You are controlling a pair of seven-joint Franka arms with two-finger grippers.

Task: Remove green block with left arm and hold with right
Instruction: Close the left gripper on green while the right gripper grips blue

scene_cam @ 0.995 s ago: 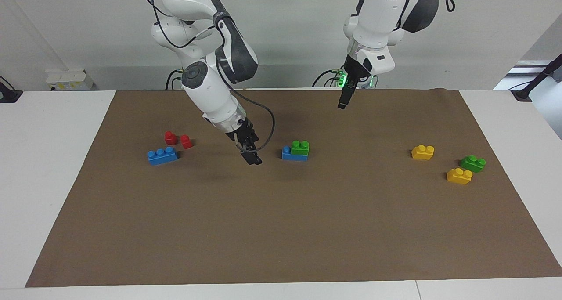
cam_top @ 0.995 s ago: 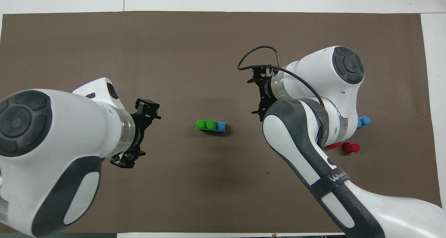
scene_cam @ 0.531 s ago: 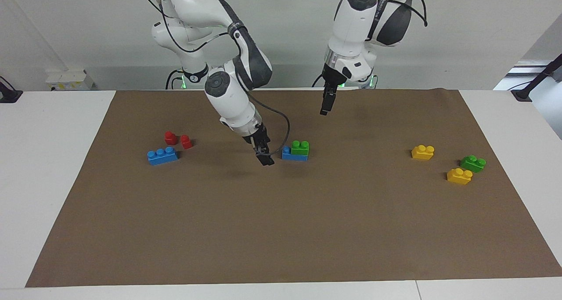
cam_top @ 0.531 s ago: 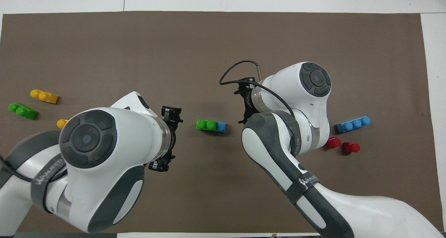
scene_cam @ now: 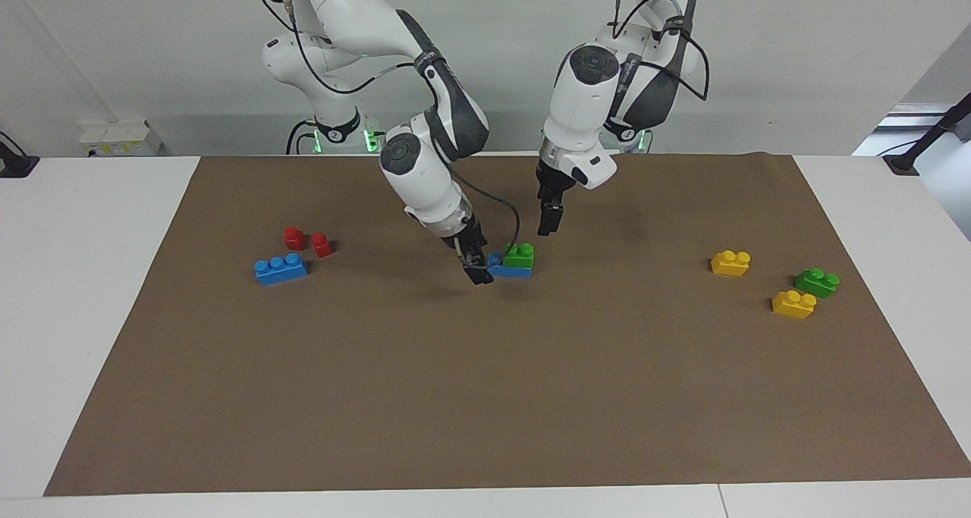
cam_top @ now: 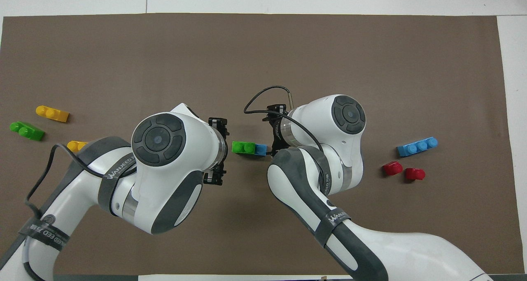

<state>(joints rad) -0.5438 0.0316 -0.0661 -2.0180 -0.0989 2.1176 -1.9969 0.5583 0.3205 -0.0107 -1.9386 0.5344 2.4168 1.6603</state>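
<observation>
My right gripper is about to grab the blue brick by its bare end (cam_top: 260, 149). It will hold the brick while the green block (cam_top: 243, 147) comes off.
The green block (scene_cam: 520, 255) (cam_top: 243, 147) sits pressed onto a blue brick (scene_cam: 510, 271) (cam_top: 260, 149) in the middle of the brown mat (scene_cam: 485, 397). One blue stud shows bare at the end toward the right arm. My right gripper (scene_cam: 476, 268) is low and open at that bare end, with nothing in it; I cannot tell whether it touches the brick. Open and holding nothing, my left gripper (scene_cam: 548, 221) hangs above the mat, just off the green block's end toward the left arm.
Toward the left arm's end lie a second green brick (scene_cam: 817, 282) (cam_top: 26, 131) and two yellow bricks (scene_cam: 730, 262) (scene_cam: 793, 304). Toward the right arm's end lie a blue three-stud brick (scene_cam: 281, 268) (cam_top: 417, 146) and two red pieces (scene_cam: 295, 237) (scene_cam: 322, 244).
Both arms have closed in on the stack from either end. The right gripper slid up to the blue brick's bare end. The left gripper came down and toward the green block.
</observation>
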